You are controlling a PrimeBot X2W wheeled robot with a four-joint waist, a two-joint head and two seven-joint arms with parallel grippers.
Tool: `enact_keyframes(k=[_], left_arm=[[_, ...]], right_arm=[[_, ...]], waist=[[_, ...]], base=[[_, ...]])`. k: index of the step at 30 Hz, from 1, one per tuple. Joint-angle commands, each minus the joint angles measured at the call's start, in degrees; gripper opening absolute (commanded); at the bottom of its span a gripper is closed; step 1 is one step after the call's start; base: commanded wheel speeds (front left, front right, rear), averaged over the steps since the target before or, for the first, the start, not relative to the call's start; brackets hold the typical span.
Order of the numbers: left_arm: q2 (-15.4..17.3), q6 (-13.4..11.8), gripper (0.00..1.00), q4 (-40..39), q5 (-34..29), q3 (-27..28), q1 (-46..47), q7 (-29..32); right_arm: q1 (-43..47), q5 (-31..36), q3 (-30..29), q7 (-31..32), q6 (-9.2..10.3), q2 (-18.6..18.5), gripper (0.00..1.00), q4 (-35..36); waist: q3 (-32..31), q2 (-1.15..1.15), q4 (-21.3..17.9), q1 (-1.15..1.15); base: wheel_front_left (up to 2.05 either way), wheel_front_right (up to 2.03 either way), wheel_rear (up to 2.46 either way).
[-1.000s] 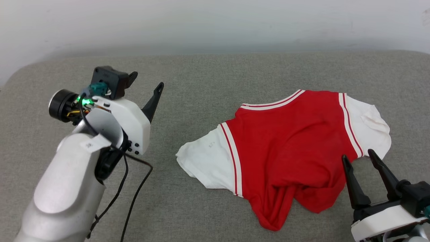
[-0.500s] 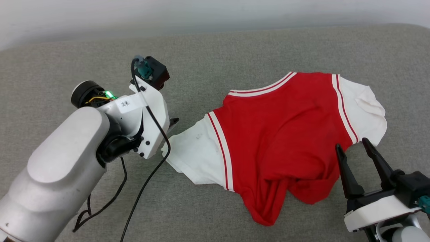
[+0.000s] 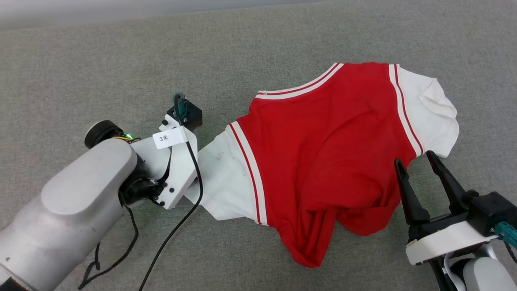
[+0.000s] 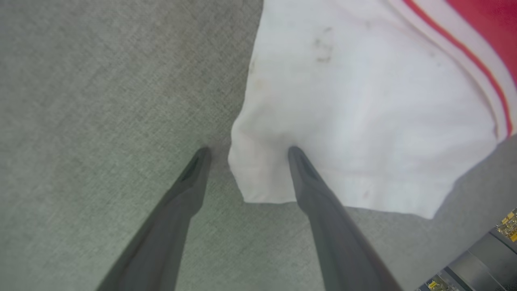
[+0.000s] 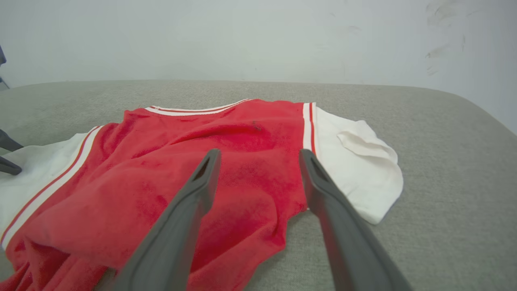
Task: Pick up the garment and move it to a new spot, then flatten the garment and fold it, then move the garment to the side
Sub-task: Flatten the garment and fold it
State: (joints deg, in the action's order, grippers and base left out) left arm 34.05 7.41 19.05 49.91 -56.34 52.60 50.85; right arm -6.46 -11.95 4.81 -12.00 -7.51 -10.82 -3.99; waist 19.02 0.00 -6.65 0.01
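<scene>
I will next pinch the garment with my left gripper by the sleeve's outer corner (image 4: 252,177), across its edge. The sleeve's white cloth is flat and slack.
The garment (image 3: 323,141), a red T-shirt with white sleeves and striped trim, lies rumpled on the grey surface, its lower part bunched toward me. My left gripper (image 4: 249,150) is open and points down at the left white sleeve (image 4: 363,121). One fingertip (image 4: 295,151) presses on the sleeve near its corner, the other rests on bare surface beside it. In the head view the left wrist housing (image 3: 177,169) hides those fingers. My right gripper (image 3: 415,158) is open just off the red edge below the right sleeve, holding nothing.
The grey fabric surface (image 3: 101,60) stretches wide to the left and behind the shirt. A pale wall (image 5: 242,36) rises behind it. A black cable (image 3: 177,226) hangs from my left arm onto the surface.
The head camera has tilted down. My left arm swung right and lowered, its fingers now at the left sleeve's corner. The right gripper stays open beside the shirt's right edge.
</scene>
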Motion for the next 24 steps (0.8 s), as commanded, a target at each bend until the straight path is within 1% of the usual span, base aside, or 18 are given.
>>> enact_keyframes(k=[1,4,5,6,10,15,18,21,24], left_arm=[[0.29,0.01,1.0,0.78,0.34,-1.15,0.45,0.26],[0.13,0.01,1.0,2.71,1.37,-4.47,-0.34,-0.16],[0.15,0.01,0.51,3.1,1.86,-5.68,-0.6,-0.08],[0.15,0.01,0.0,3.41,2.51,-6.43,-0.82,-0.53],[0.54,0.02,0.0,3.19,4.05,-7.78,0.14,-4.77],[2.26,0.02,0.0,2.43,5.11,-5.81,1.16,-12.78],[3.69,-0.06,0.0,2.04,5.54,-4.26,0.4,-16.35],[5.78,-1.08,0.0,1.04,5.49,-2.71,0.13,-18.84],[7.84,-2.33,0.0,-0.44,5.97,-1.18,-0.39,-20.52]], right_arm=[[-0.85,0.22,0.03,-0.18,0.04,0.28,1.0,-0.19],[-1.21,0.29,0.14,-0.45,0.04,0.45,1.0,-0.59],[-1.31,0.31,0.13,-0.51,0.04,0.45,1.0,-0.72],[-1.39,0.31,0.09,-0.56,0.04,0.47,1.0,-0.89],[-1.71,0.23,-0.74,-0.62,0.04,-0.28,1.0,-1.2],[-2.52,0.17,-3.88,0.07,0.04,-2.85,1.0,-0.29],[-3.89,0.35,-5.86,1.25,0.04,-5.19,1.0,1.12],[-5.75,0.09,-7.2,3.55,0.04,-8.28,1.0,2.59],[-8.31,-0.7,-7.04,7.24,0.04,-12.06,1.0,3.73]], waist=[[0.55,0.0,-0.37,-0.01],[0.94,0.0,-0.54,-0.01],[0.95,0.0,-0.57,-0.01],[0.89,0.0,-0.56,-0.01],[-0.43,0.0,0.02,-0.01],[-3.08,0.0,1.78,-0.01],[-4.3,0.0,3.1,-0.01],[-4.85,0.0,4.48,-0.01],[-4.88,0.0,5.73,-0.01]], base=[[0.0,0.0,0.0],[0.0,0.0,0.0],[0.0,0.0,0.0],[0.0,0.0,0.0],[0.0,0.0,0.0],[0.0,0.0,0.0],[0.0,0.0,0.0],[0.0,0.0,0.0],[0.0,0.0,0.0]])
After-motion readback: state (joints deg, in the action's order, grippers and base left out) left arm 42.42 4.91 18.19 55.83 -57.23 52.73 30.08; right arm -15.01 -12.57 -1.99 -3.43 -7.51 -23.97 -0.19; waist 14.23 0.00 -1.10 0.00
